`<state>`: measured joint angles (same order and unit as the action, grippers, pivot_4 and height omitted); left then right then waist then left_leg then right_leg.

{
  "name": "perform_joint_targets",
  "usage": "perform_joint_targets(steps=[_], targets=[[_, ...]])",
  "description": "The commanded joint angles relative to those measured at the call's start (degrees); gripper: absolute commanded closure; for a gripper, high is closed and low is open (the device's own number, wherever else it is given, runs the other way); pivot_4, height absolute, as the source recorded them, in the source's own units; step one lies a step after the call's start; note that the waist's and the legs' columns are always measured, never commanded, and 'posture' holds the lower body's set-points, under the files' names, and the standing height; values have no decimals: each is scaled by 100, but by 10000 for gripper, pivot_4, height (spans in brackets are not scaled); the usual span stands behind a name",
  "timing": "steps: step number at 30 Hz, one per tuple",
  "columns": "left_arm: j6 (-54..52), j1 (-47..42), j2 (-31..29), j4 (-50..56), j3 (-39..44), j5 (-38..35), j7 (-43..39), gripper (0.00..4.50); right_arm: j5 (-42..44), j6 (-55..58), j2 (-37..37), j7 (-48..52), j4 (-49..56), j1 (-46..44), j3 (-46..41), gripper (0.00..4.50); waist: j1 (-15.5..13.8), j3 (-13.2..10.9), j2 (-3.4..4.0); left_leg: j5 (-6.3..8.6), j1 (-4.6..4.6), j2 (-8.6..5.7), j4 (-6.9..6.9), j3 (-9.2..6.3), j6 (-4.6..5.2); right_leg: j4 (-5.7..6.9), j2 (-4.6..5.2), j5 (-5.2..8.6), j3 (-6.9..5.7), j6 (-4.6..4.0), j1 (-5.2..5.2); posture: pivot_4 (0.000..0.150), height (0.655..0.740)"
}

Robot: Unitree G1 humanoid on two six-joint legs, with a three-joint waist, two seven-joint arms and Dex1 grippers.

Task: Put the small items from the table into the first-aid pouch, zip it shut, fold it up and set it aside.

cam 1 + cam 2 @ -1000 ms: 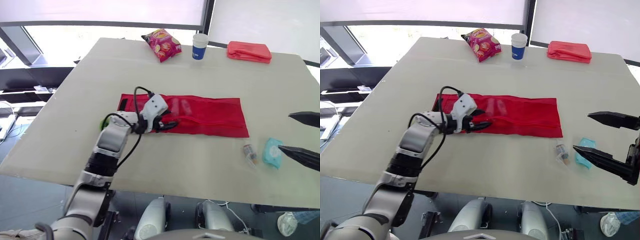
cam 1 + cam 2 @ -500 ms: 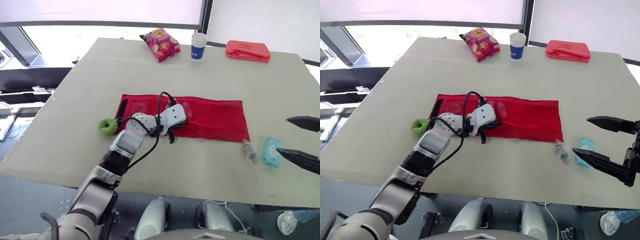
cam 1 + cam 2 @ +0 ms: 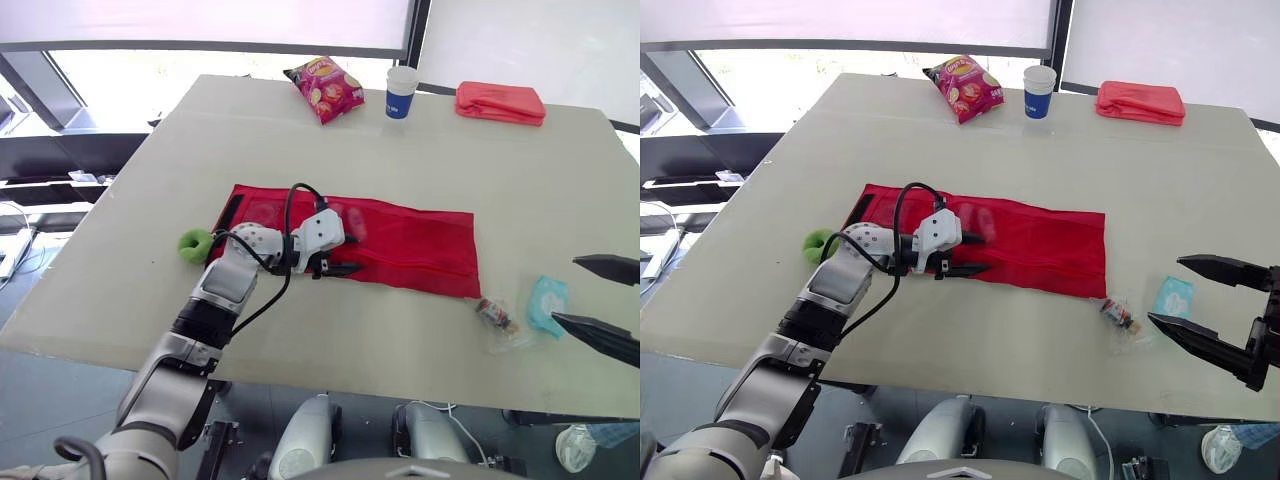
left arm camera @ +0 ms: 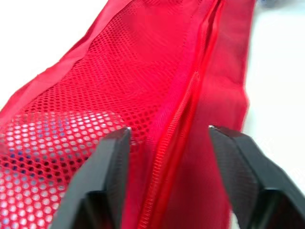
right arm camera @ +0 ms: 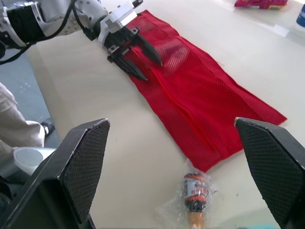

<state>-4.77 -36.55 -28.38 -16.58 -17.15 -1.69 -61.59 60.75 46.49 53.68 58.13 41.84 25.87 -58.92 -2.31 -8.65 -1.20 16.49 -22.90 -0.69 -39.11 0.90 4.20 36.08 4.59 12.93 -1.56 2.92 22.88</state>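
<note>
The left gripper grabs the pouch by that raised zipper line next, since the pouch's mesh point(image 4: 105, 95) lies flat.
The red mesh first-aid pouch point(image 3: 400, 240) lies flat and unfolded in the middle of the table. My left gripper point(image 3: 343, 254) is open low over the pouch's near left part, and in the left wrist view the zipper line point(image 4: 183, 109) runs between its fingers. A green ring point(image 3: 192, 243) rests at the pouch's left end. Off the pouch's right end lie a small bottle in a clear bag point(image 3: 495, 315) and a teal packet point(image 3: 547, 303). My right gripper point(image 3: 565, 291) hangs open just right of the packet, holding nothing.
At the far edge of the table lie a crisps bag point(image 3: 325, 88), a blue and white paper cup point(image 3: 400, 92) and a folded red cloth point(image 3: 500, 102). The table's near edge runs just in front of the small items.
My left gripper ran right along the pouch, then came back left. The pouch has shifted a little to the left and skewed. The green ring has come out from behind the left arm.
</note>
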Motion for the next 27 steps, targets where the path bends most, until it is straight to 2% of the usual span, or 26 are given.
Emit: perform_joint_targets(steps=[1,3,9,20,23,27], targets=[[345,-250,117,-185,-38,229,199,18797,-272,-224,-117,152,-52,211,-131,0,-4,0,0,0,0,0,0,0,0,-1,-1,-1,0,1,-1,1500,7400],[426,-310,169,-320,-47,266,184,18797,-369,-279,-252,226,-113,408,-227,0,-4,0,0,1,0,-1,0,0,2,-1,-1,-1,-1,2,-2,1500,7400],[503,-396,265,-453,-15,135,-26,44435,-773,-595,-687,511,-511,1034,-496,0,-3,0,1,2,0,-1,0,-1,3,-7,-2,-1,-2,2,-5,1500,7400],[172,-594,412,-365,30,1,-250,44435,-1328,-845,-774,615,-629,1568,-403,0,-1,1,6,2,1,-1,0,-1,4,-9,-2,-1,-2,3,-6,1500,7400],[165,-648,465,-411,25,24,-230,44435,-1294,-819,-884,460,-538,1556,-312,0,-2,1,6,2,1,-1,0,-1,4,-9,-2,-1,-2,3,-6,1500,7400],[293,-704,591,-515,-30,101,-156,44435,-1203,-508,-907,-165,20,1422,281,0,2,1,8,2,1,-1,0,-1,4,-9,-2,-1,-1,3,-6,1500,7400]])
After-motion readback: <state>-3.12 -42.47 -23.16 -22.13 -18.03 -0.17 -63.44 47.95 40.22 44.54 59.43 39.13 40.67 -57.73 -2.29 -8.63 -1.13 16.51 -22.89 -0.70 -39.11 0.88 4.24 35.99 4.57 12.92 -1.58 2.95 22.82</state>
